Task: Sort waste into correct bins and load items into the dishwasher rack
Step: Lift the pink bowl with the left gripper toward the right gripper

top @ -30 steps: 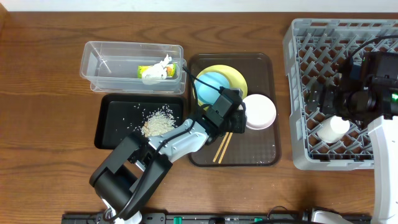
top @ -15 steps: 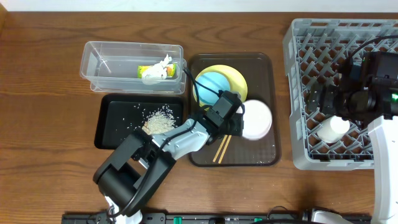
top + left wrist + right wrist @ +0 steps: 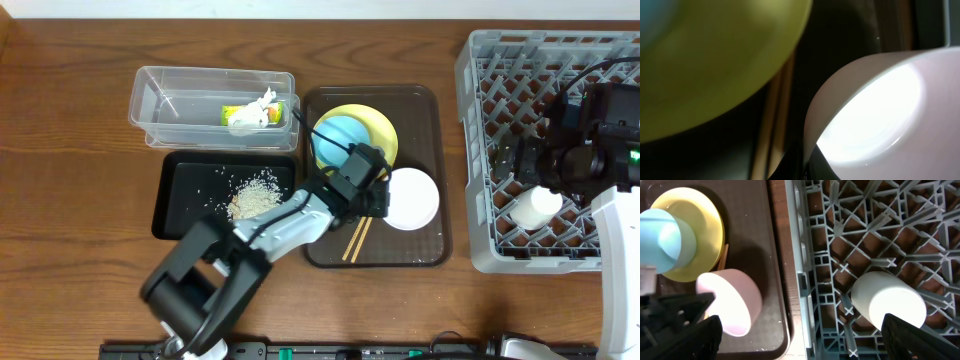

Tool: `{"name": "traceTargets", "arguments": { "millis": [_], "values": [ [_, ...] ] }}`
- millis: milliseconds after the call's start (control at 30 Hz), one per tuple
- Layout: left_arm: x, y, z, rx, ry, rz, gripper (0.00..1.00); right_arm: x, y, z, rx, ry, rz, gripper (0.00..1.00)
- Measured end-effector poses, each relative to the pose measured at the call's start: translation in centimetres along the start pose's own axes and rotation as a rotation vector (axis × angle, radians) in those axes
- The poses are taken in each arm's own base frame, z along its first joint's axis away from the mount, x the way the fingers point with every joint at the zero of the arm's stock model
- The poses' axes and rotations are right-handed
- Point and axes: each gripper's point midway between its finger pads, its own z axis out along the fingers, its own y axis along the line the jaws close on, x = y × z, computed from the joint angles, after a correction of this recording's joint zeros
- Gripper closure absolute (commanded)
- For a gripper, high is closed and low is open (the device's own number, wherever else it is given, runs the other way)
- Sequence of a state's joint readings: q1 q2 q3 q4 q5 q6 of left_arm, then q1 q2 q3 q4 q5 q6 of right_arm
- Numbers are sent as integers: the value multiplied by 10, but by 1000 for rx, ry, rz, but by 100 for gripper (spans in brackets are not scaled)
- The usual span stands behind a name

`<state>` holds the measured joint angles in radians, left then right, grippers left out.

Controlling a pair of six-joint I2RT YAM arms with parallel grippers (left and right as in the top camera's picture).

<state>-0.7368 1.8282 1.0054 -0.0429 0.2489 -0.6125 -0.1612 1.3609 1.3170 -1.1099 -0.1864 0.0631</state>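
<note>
The robot's right gripper needs to load the pinkish-white bowl (image 3: 414,199) into the rack, so it should next grab the bowl by its rim, opposite the left gripper.
My left gripper (image 3: 381,194) is shut on the rim of the pale pinkish-white bowl (image 3: 414,199), which is tilted over the brown serving tray (image 3: 425,250). In the left wrist view the bowl (image 3: 880,105) fills the right side and its rim sits in the jaws (image 3: 805,167). The bowl also shows in the right wrist view (image 3: 732,302). The light blue bowl (image 3: 342,140) sits on the yellow plate (image 3: 380,122). The chopsticks (image 3: 357,238) lie on the tray. My right gripper (image 3: 522,165) is open and empty over the grey rack (image 3: 480,90). The white cup (image 3: 535,207) lies in the rack.
The clear tub (image 3: 160,105) holds the green-and-yellow wrapper (image 3: 237,111) and white tissue (image 3: 258,112). The black tray (image 3: 185,200) in front of it holds the rice heap (image 3: 255,195). Bare wooden table lies to the left and along the front edge.
My left gripper has drawn the pinkish-white bowl a little toward the front of the tray, and the bowl has tipped on its rim. The right arm has not moved.
</note>
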Motion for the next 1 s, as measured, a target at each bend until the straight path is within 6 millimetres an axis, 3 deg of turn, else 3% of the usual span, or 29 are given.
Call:
{"name": "traceTargets", "arguments": {
  "millis": [100, 267, 367, 500, 600, 767, 1000],
  "values": [
    [-14, 3, -26, -4, -31, -16, 94, 0, 0, 0, 0, 0, 0, 1],
    [-49, 5, -91, -8, -165, -1, 93, 0, 3, 0, -16, 1, -1, 2],
    [-54, 10, -119, -51, -216, 16, 94, 0, 8, 0, -43, 2, -5, 5],
    [-48, 20, -125, -105, -206, 21, 94, 2, 21, 0, -97, 8, -49, 16],
    [-46, 26, -123, -131, -193, 27, 94, 6, 44, 0, -169, 19, -113, 32],
    [-47, 28, -123, -145, -200, 30, 94, 19, 87, 0, -265, 48, -240, 48],
    [-48, 30, -123, -155, -207, 29, 94, 38, 140, 9, -329, 80, -396, 59]
  ]
}}
